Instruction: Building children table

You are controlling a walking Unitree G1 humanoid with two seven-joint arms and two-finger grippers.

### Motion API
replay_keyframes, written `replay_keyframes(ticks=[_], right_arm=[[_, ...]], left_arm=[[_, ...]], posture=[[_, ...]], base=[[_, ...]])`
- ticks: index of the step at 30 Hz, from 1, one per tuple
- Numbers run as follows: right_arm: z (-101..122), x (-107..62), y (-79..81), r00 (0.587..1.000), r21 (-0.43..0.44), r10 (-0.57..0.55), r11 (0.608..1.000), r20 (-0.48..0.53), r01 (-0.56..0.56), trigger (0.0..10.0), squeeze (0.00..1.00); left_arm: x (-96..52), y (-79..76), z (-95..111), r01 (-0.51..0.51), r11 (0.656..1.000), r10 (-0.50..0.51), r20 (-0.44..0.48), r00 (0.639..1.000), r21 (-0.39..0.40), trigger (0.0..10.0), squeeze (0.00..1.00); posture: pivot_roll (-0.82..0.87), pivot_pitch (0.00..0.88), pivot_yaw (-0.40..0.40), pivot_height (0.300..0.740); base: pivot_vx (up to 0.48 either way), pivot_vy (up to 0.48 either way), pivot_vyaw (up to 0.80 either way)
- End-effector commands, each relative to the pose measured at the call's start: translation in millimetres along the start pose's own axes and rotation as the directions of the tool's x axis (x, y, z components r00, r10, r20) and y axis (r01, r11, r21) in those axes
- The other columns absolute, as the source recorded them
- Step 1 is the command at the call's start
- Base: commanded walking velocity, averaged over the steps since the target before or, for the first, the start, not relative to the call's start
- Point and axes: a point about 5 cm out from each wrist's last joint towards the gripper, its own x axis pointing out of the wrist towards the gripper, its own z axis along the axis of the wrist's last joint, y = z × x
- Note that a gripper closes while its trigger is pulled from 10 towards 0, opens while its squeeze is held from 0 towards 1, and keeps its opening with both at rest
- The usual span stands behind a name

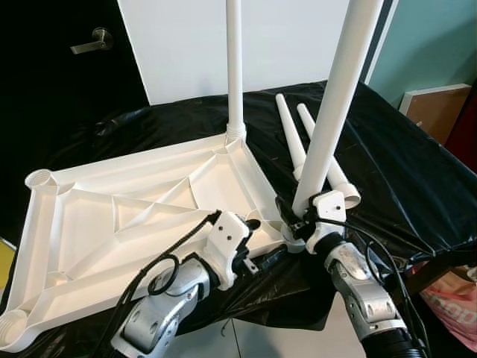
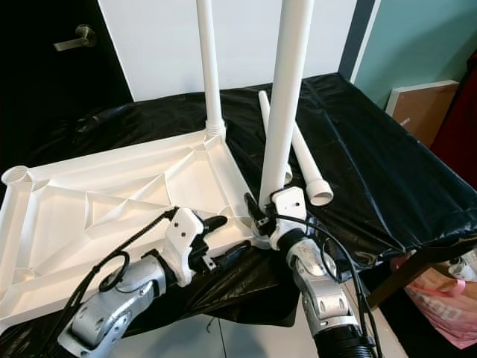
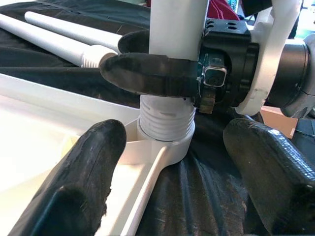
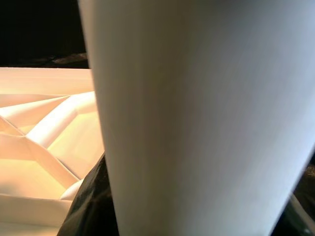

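Note:
My right gripper's fingers already hold the second leg close above its threads; my left gripper should grab its body higher up next.
A white plastic tabletop [image 1: 134,216] lies upside down on the black-covered table [image 1: 402,179]. One white leg [image 1: 235,74] stands screwed into its far right corner. My right gripper [image 1: 298,216] is shut on a second leg [image 1: 335,104], holding it upright with its threaded end [image 3: 165,123] in the near right corner socket [image 3: 167,147]. My left gripper [image 1: 267,240] is open just beside that corner, its fingers [image 3: 83,182] standing either side of the socket without touching the leg. In the right wrist view the held leg [image 4: 197,118] hides nearly everything.
Two loose white legs [image 1: 291,134] [image 1: 328,160] lie on the cloth behind the held leg. A dark door with a lever handle [image 1: 93,39] is at the back left. A wooden board [image 1: 440,112] and a pink bag [image 1: 451,306] are at the right.

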Motion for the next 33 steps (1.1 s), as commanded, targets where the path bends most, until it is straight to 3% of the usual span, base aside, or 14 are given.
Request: replay_keyframes(ticks=[1, 7, 12, 15, 20, 25, 33], right_arm=[[-43.2, -17.6, -5.7, 0.970, 0.051, -0.043, 0.997, -0.239, 0.057, 10.0, 0.00], [-39.9, -23.7, -7.5, 0.984, 0.078, -0.069, 0.994, -0.166, 0.082, 10.0, 0.00], [-43.7, -31.3, -19.2, 0.969, 0.219, -0.182, 0.951, -0.167, 0.216, 10.0, 0.00], [-44.0, -31.8, -21.1, 0.965, 0.245, -0.196, 0.941, -0.174, 0.235, 10.0, 0.00], [-39.8, -31.7, -21.1, 0.973, 0.206, -0.178, 0.956, -0.149, 0.207, 10.0, 0.00], [-25.7, -37.1, -7.2, 0.997, 0.054, -0.071, 0.996, 0.013, 0.071, 10.0, 0.00], [-26.1, -41.8, -0.3, 0.999, -0.034, 0.000, 0.999, 0.034, 0.002, 10.0, 0.00]], left_arm=[[-0.3, -6.7, 0.1, 0.081, 0.997, -0.081, -0.008, 0.997, -0.002, 10.0, 0.00], [-0.8, -7.5, 0.3, 0.079, 0.997, -0.079, -0.009, 0.997, -0.004, 10.0, 0.00], [-1.7, -8.4, 0.3, 0.080, 0.997, -0.080, -0.010, 0.997, -0.006, 10.0, 0.00], [-1.7, -8.5, 0.2, 0.082, 0.997, -0.082, -0.011, 0.997, -0.006, 10.0, 0.00], [-1.5, -8.2, 0.3, 0.087, 0.996, -0.087, -0.012, 0.996, -0.005, 10.0, 0.00], [-1.6, -7.7, 0.6, 0.086, 0.996, -0.086, -0.012, 0.996, -0.004, 10.0, 0.00], [-2.0, -7.3, 0.8, 0.084, 0.996, -0.084, -0.013, 0.996, -0.001, 10.0, 0.00]], posture=[[-0.15, 0.073, 0.030, 0.740], [-0.15, 0.076, 0.028, 0.740], [-0.15, 0.079, 0.033, 0.740], [-0.15, 0.081, 0.035, 0.740], [-0.15, 0.082, 0.038, 0.740], [-0.15, 0.079, 0.039, 0.740], [-0.15, 0.077, 0.039, 0.740]], base=[[0.000, 0.000, 0.00], [0.000, 0.000, 0.00], [0.000, 0.000, 0.00], [0.000, 0.000, 0.00], [0.000, 0.000, 0.00], [0.000, 0.000, 0.00], [0.000, 0.000, 0.00]])
